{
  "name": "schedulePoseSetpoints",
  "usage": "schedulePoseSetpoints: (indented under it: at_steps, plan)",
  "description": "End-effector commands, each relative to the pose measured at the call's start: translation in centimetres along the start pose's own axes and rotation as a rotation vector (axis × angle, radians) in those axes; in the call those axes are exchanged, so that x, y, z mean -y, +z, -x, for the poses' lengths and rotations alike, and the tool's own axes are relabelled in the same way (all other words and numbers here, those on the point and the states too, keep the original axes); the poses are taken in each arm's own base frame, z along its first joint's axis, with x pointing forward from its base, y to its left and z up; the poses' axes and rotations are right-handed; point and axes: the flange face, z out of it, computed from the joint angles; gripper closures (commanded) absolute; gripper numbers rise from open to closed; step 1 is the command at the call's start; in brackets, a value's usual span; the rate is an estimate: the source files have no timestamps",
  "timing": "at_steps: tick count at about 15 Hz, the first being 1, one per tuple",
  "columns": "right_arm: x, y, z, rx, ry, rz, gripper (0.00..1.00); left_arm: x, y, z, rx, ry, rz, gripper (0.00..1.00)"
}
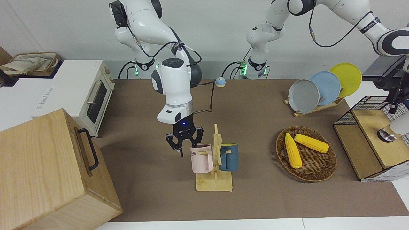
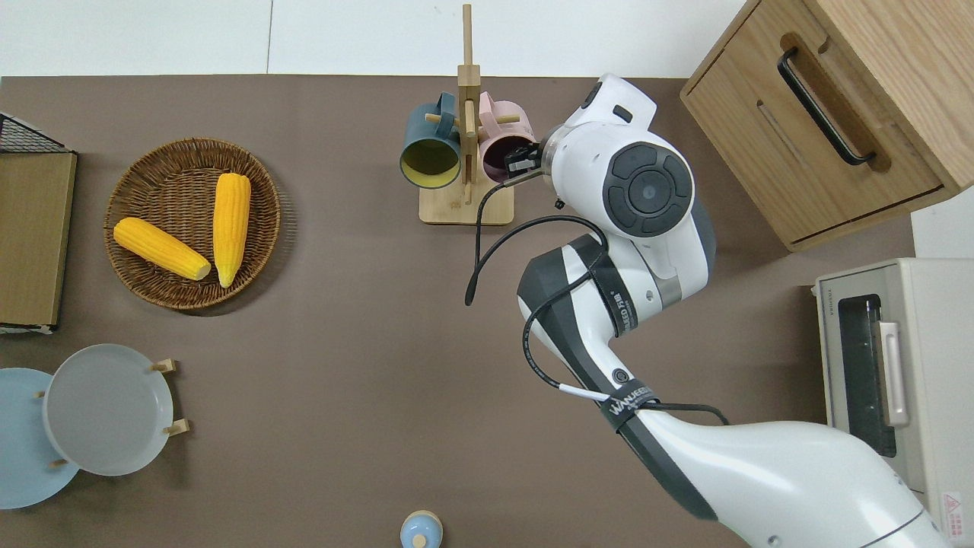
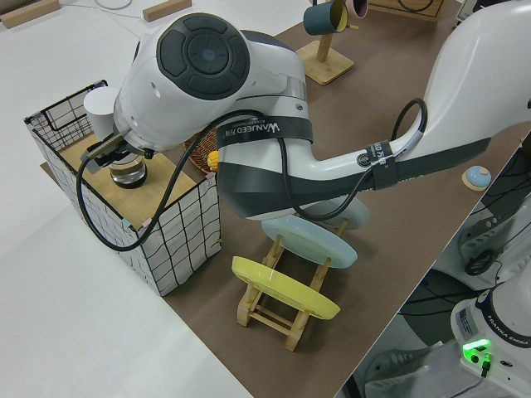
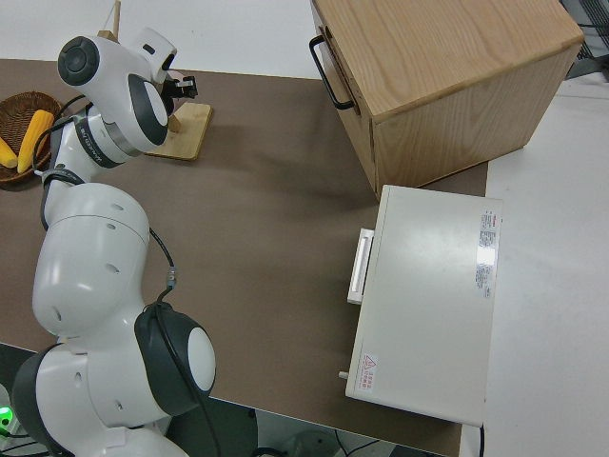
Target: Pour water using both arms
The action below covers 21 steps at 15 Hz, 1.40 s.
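Note:
The handle of the pink mug is hooked over a wooden peg (image 1: 203, 153) close to the post, so the right gripper should next grab the mug by its open rim (image 1: 197, 146).
A pink mug (image 1: 201, 158) and a dark blue mug (image 1: 229, 157) hang on a wooden mug rack (image 1: 214, 182) mid-table. My right gripper (image 1: 185, 145) is open at the pink mug's (image 2: 502, 148) rim, on the side toward the right arm's end. The overhead view shows the right gripper (image 2: 520, 161) at the mug's mouth. My left gripper (image 3: 112, 151) hangs over a glass vessel (image 3: 129, 172) on the wooden shelf of a wire basket (image 3: 178, 236) at the left arm's end. A white cylinder (image 3: 99, 108) forms the upper part of that vessel. No water shows.
A wicker basket (image 1: 314, 174) holds two corn cobs (image 1: 293, 150). A rack with grey, blue and yellow plates (image 1: 303, 95) stands nearer to the robots. A wooden box with a black handle (image 1: 48, 169) and a white toaster oven (image 1: 80, 92) fill the right arm's end.

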Motion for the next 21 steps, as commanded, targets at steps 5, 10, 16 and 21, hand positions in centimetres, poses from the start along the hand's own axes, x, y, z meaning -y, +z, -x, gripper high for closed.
schedulePoseSetpoints:
  at_steps: [5,10,16,21]
  plan:
    - [0.8,0.0,-0.6,-0.040,-0.034,0.000,1.000,-0.5,4.7,-0.4,-0.141,-0.033,-0.027,0.00]
    - [0.4,-0.5,-0.8,-0.036,-0.031,0.006,1.000,-0.8,5.7,-0.6,-0.169,-0.057,-0.032,0.00]
    - [-1.8,-3.8,-1.3,0.000,-0.015,0.034,1.000,-0.9,5.3,-1.3,-0.184,-0.069,-0.032,1.00]
    - [-5.6,-5.4,-1.0,0.054,-0.012,0.058,1.000,-1.1,3.6,-3.2,-0.193,-0.089,-0.043,1.00]
